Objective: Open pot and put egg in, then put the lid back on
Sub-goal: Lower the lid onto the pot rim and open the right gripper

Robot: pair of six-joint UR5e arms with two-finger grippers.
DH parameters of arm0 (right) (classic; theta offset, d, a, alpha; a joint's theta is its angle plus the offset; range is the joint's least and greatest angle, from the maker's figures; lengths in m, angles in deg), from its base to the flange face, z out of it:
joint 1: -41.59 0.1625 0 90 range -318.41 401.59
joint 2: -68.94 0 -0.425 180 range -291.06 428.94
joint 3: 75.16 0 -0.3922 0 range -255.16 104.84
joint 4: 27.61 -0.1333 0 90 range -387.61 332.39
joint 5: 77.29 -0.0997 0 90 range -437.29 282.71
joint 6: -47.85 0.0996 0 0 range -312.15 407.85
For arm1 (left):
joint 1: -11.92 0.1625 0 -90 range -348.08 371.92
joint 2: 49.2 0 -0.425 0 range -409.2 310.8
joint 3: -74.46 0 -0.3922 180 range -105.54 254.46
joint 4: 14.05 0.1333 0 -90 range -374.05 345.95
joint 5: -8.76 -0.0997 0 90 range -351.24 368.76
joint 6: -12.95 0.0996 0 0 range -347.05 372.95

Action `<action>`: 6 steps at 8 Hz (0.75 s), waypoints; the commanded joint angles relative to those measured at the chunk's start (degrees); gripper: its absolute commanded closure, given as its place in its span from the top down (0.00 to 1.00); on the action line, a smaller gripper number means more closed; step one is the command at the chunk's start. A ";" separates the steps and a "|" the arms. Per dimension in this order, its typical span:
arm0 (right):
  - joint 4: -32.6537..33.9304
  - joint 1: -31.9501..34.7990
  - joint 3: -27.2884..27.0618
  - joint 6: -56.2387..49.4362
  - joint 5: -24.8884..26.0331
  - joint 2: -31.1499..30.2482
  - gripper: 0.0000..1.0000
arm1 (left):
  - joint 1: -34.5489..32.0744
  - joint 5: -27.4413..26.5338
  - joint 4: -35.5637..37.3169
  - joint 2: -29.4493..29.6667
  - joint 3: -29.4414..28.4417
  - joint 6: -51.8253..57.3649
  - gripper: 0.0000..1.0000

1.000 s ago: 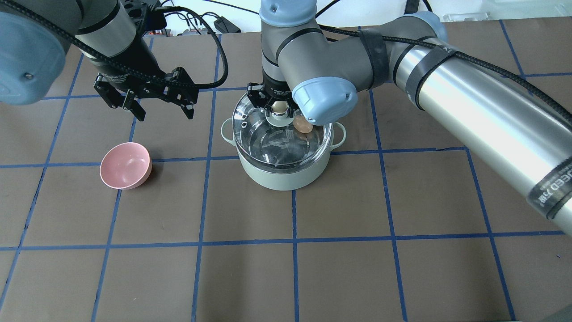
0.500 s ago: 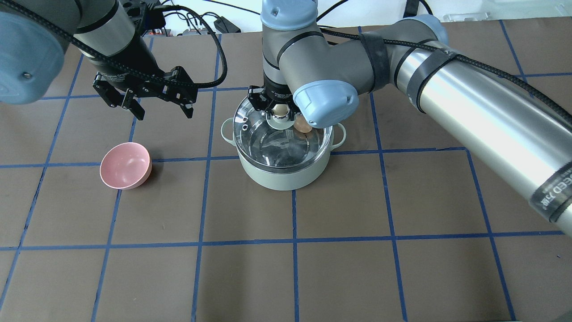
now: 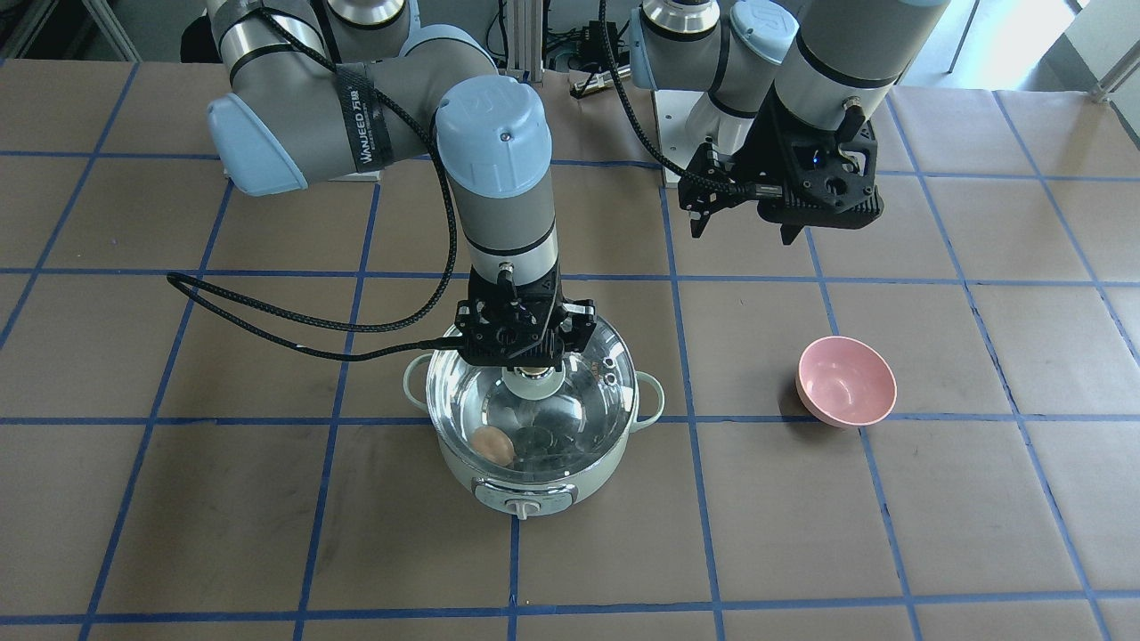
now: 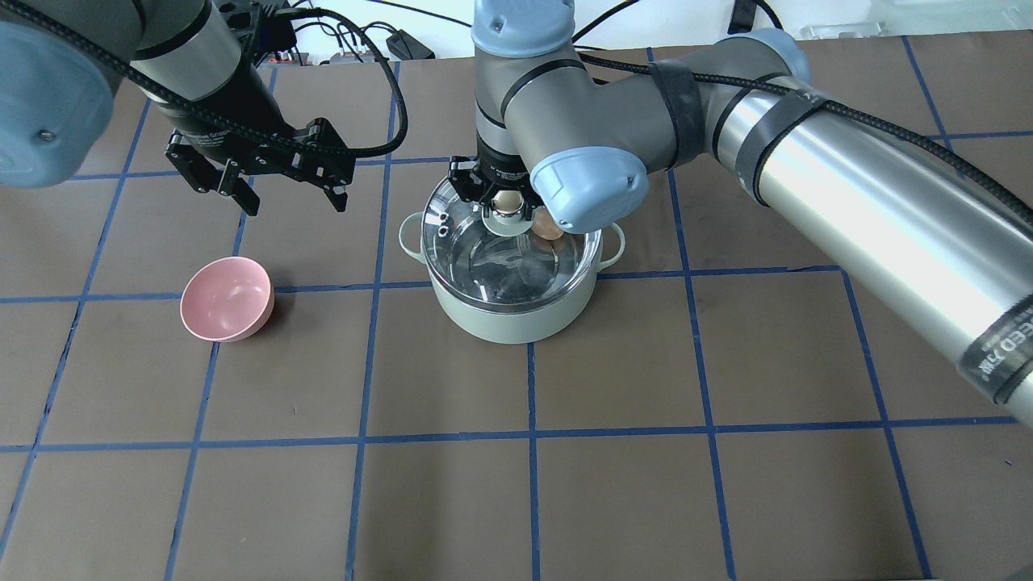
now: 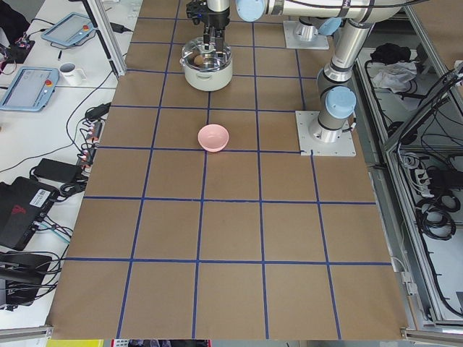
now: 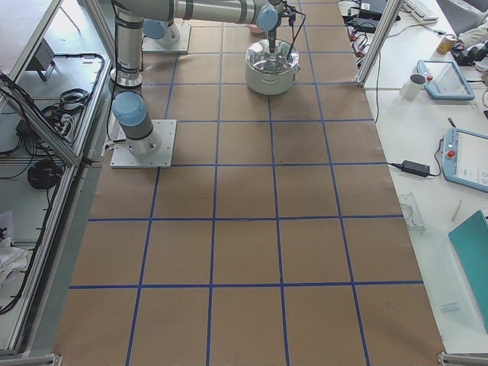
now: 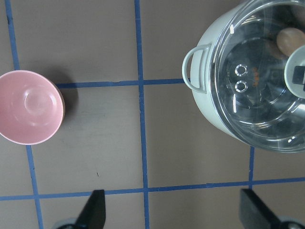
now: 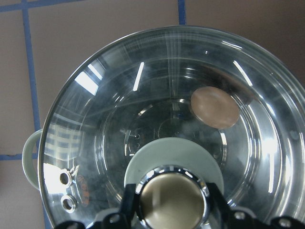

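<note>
The glass lid's lower edge (image 3: 477,470) sits level along the pot's rim (image 3: 600,466), centred between both side handles, so my right gripper should open now.
The pale mint-green pot (image 4: 508,319) stands mid-table, also in the front view (image 3: 463,481). The glass lid (image 4: 476,258) covers it, resting on or just above the rim; it also shows in the front view (image 3: 588,392) and both wrist views (image 8: 109,119) (image 7: 267,105). The tan-brown egg (image 4: 550,229) lies inside the pot, seen through the glass (image 3: 492,444) (image 8: 215,108). My right gripper (image 4: 507,202) (image 3: 527,356) is shut on the lid's knob (image 8: 171,198). My left gripper (image 4: 295,208) (image 3: 741,233) hangs open and empty above the table, left of the pot.
A small pink bowl (image 4: 226,298) (image 3: 846,381) (image 7: 29,107) sits on the table to the pot's left, in front of my left gripper. Blue tape lines grid the brown table. Cables lie along the far edge.
My right gripper has sunk slightly with the lid onto the pot. My left gripper has drifted a little away from the pot, still open.
</note>
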 commanded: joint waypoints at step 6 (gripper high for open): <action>0.00 0.00 -0.20 0.05 0.20 0.01 0.25 | 1.07 0.09 0.08 0.00 -0.03 0.09 1.00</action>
